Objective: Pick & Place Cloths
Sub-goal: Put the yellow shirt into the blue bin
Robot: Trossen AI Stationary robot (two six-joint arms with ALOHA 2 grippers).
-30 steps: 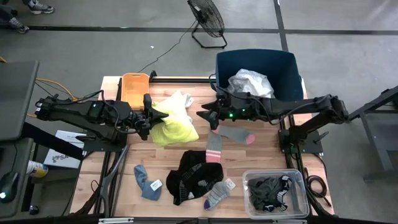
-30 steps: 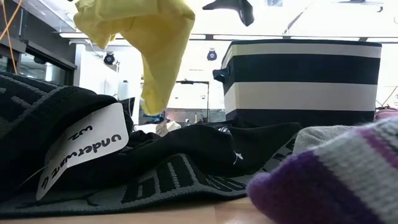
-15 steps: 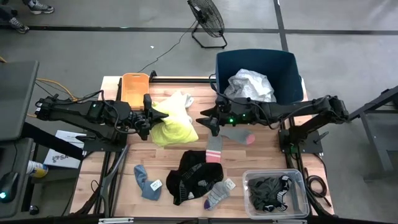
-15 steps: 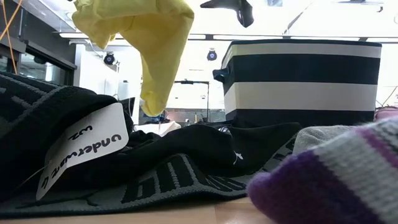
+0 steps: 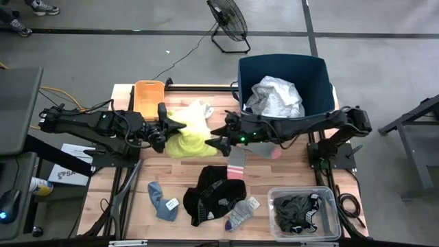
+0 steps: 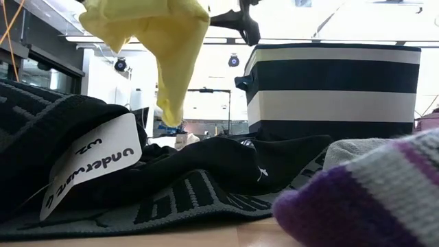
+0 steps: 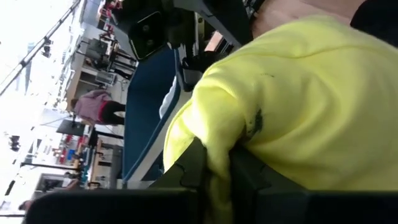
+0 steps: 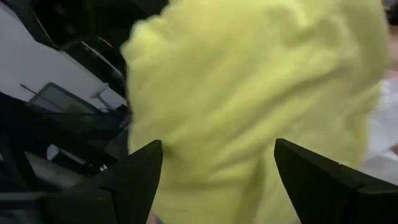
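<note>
The neon yellow cloth has to go in the navy tub (image 5: 312,79), so my right gripper needs to grab the cloth by its free edge (image 5: 210,145) next.
My left gripper (image 5: 167,130) is shut on a neon yellow cloth (image 5: 188,143), which hangs lifted above the table and shows at the top of the low view (image 6: 154,34). A white cloth (image 5: 199,113) lies behind it. My right gripper (image 5: 211,140) is open at the yellow cloth's right edge. In its wrist view the yellow cloth (image 8: 249,93) fills the space ahead of the spread fingers (image 8: 140,171). A grey sock with pink ends (image 5: 236,161), a black garment (image 5: 212,192) and a blue-grey sock (image 5: 163,200) lie flat on the table. My left gripper pinches a bunched fold of the yellow cloth (image 7: 214,146) between its two fingers, reaching level from the table's left side. The cloth is lifted clear and droops slack below the hold (image 6: 171,96). My right gripper: its fingers stand on either side of the cloth's right edge; whether they touch it I cannot tell.
A navy tub (image 5: 315,75) at the far right holds a white garment (image 5: 274,96). An orange tray (image 5: 147,96) sits at the far left. A clear bin (image 5: 329,199) with dark grey cloth is at the near right. A grey-purple sock (image 5: 240,214) lies near the front edge.
My right gripper has moved toward the table's left and slightly toward the near edge, from beside the tub up to the hanging yellow cloth. The yellow cloth stays lifted in my left gripper.
</note>
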